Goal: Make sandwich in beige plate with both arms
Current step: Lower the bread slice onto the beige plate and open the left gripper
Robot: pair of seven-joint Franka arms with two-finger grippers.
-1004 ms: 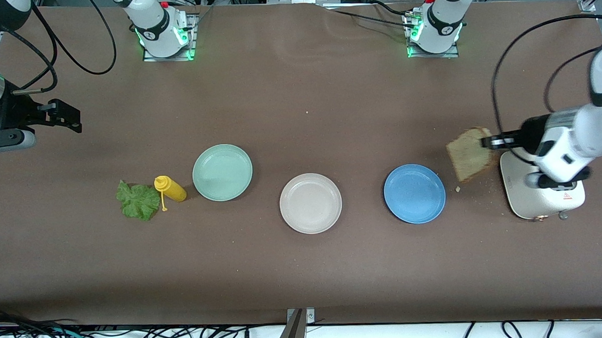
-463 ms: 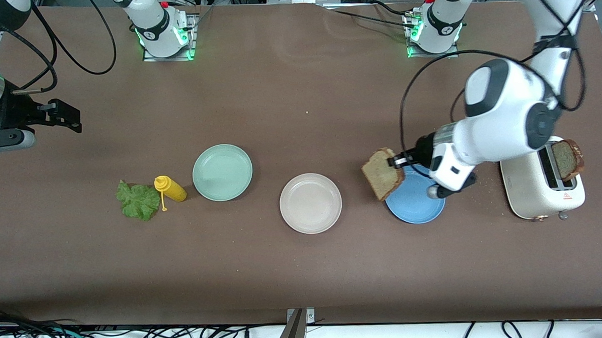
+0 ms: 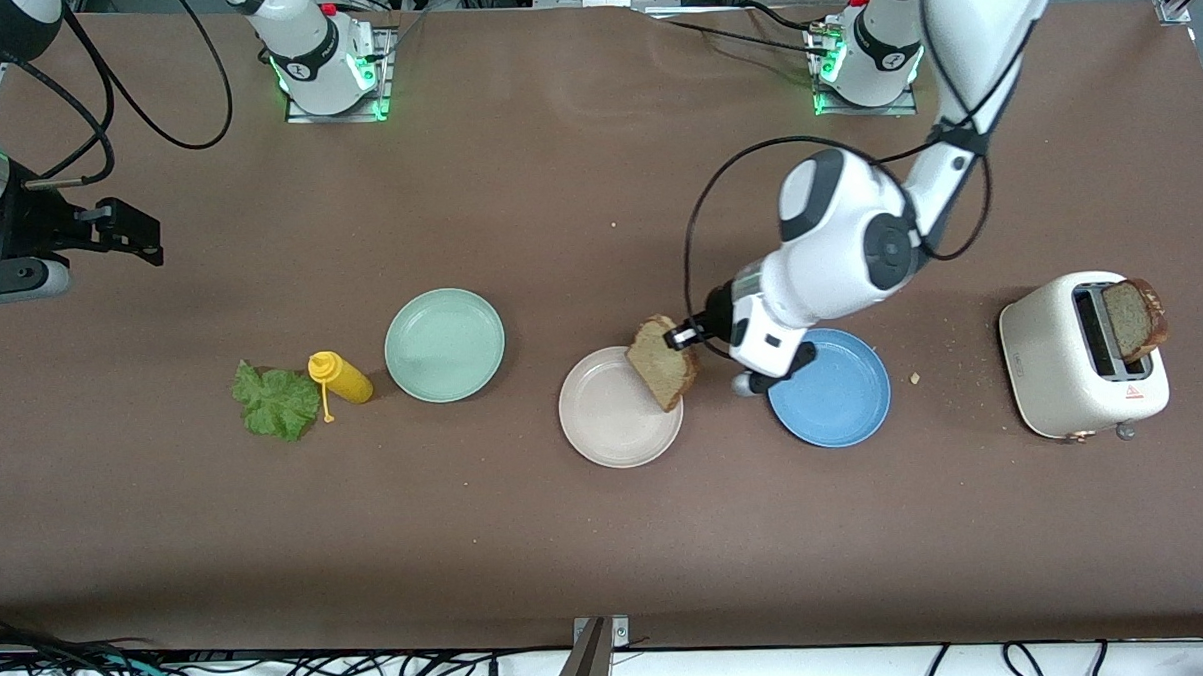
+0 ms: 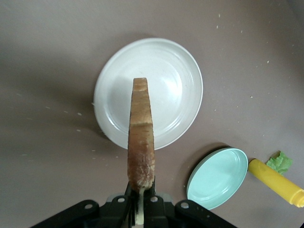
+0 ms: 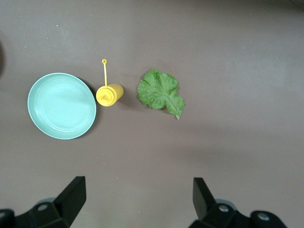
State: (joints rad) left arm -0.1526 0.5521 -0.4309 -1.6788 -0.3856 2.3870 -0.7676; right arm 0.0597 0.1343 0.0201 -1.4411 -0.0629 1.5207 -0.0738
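Note:
The bread slice point(image 3: 662, 361) is hanging above the beige plate point(image 3: 604, 423), so the left gripper should lower the slice before it lets go.
A brown-crusted bread slice point(image 3: 662, 361) hangs on edge over the beige plate point(image 3: 604, 423), above the rim toward the blue plate. My left gripper point(image 3: 683, 335) is shut on its crust. In the left wrist view the slice point(image 4: 141, 142) stands upright in the left gripper point(image 4: 142, 192), with the beige plate point(image 4: 171, 80) bare below. A second slice point(image 3: 1133, 319) sticks up from the toaster point(image 3: 1073, 362). The lettuce leaf point(image 3: 276, 401) lies flat toward the right arm's end. My right gripper point(image 3: 133, 232) waits open over bare table there, also in its own view point(image 5: 137, 190) with the lettuce point(image 5: 160, 92).
A mint-green plate point(image 3: 445, 344) and a lying yellow squeeze bottle point(image 3: 341, 378) sit between the lettuce and the beige plate. A blue plate point(image 3: 839, 395) lies between the beige plate and the toaster. Crumbs dot the table by the toaster.
My left arm has carried the bread slice from beside the toaster, across the blue plate, to over the beige plate's rim. The right arm has not moved.

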